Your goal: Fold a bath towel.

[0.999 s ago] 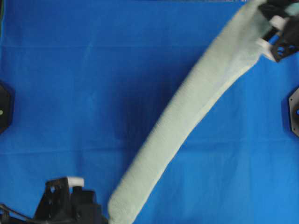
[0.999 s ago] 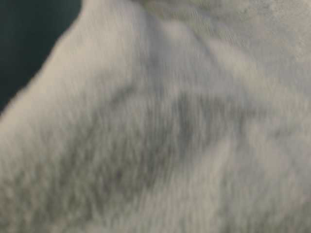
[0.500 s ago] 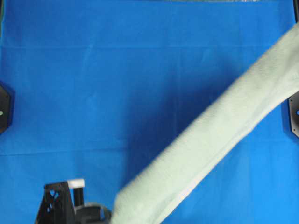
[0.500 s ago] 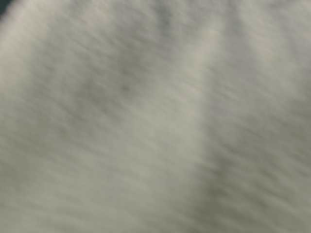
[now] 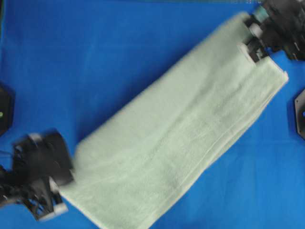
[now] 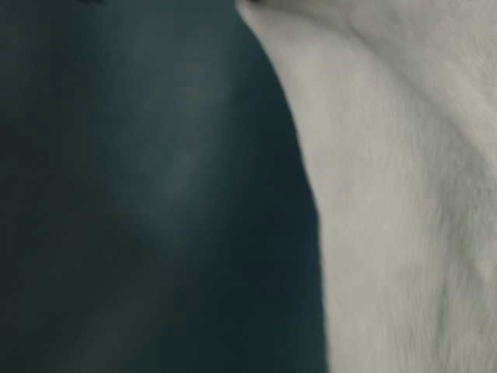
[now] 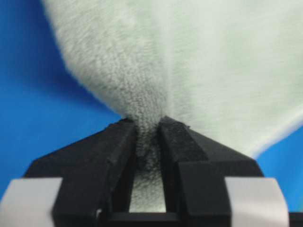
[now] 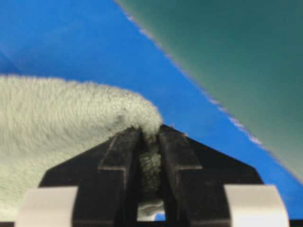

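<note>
The pinched towel corner (image 7: 147, 106) is still above the blue cloth in the left wrist view, so my left gripper needs to keep holding the towel and lower it about 7 cm before letting go.
The pale sage-green bath towel (image 5: 181, 129) stretches as a wide folded band on the diagonal over the blue cloth, from bottom left to top right. My left gripper (image 5: 66, 174) is shut on its lower-left corner; in the left wrist view the towel (image 7: 199, 66) is pinched between the black fingers (image 7: 120, 156). My right gripper (image 5: 252, 40) is shut on the upper-right corner, where terry cloth (image 8: 71, 123) bunches between the jaws of that gripper (image 8: 149, 135). At table level the towel (image 6: 404, 194) fills the right half of the view, close and blurred.
The blue cloth (image 5: 95, 62) covers the whole table. Black arm bases sit at the left edge (image 5: 4, 109) and at the right edge (image 5: 299, 112). A dark green wall (image 8: 236, 61) lies beyond the cloth's far edge.
The towel has gone from a narrow hanging roll to a broad flat band. The left gripper moved up and to the left; the right gripper came back into view at top right.
</note>
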### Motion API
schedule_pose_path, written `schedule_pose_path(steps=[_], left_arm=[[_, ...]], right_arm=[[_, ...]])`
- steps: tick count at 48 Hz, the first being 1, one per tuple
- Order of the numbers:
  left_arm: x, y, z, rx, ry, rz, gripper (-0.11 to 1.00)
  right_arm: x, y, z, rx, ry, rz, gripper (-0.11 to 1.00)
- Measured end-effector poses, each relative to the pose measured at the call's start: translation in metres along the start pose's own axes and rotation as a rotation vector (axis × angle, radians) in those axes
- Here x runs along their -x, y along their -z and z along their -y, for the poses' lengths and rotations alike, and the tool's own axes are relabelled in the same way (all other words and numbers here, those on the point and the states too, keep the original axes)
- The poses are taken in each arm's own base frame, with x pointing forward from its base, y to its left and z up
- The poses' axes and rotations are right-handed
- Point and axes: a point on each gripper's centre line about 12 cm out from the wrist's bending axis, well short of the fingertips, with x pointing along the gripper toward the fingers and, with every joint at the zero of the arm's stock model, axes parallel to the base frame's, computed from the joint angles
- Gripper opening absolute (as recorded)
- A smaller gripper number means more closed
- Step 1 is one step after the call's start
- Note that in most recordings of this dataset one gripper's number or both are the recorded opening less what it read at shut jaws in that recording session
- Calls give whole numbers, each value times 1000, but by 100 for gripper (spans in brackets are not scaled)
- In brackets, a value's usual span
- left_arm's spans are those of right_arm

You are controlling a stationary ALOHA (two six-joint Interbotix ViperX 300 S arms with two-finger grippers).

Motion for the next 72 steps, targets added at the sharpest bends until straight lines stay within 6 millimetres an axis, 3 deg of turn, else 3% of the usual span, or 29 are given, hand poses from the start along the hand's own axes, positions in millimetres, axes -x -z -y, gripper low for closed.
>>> schedule_pose_path(steps=[9, 18, 20, 27, 30, 36, 40, 59, 64, 72], left_arm=[[-21, 29, -53, 76, -53, -33, 12], [-39, 38, -71, 100, -25, -44, 12], [-42, 40, -74, 103, -20, -46, 12], [-42, 41, -75, 104, -2, -43, 15], [-40, 40, -77, 101, 5, -38, 32], [-34, 39, -80, 87, 13, -28, 72], [-28, 37, -84, 50, 5, -19, 86], [-2, 28, -102, -137, 4, 29, 83], [-2, 27, -103, -166, -4, 30, 83], [-3, 26, -104, -174, -6, 28, 83]], right_arm=[[-57, -4, -4, 63, -10, -86, 14], [-92, -9, -15, 128, -12, -135, 14], [-97, -11, -16, 130, -10, -139, 21], [-102, -20, -13, 126, 0, -129, 61], [-103, -22, -12, 127, 4, -128, 69], [-95, -18, -8, 87, 17, -152, 63], [-83, -9, -4, 56, 14, -183, 64], [-11, 61, 4, -39, -125, -426, 63], [-4, 66, 3, -55, -147, -430, 63], [-8, 66, 6, -76, -144, -421, 63]])
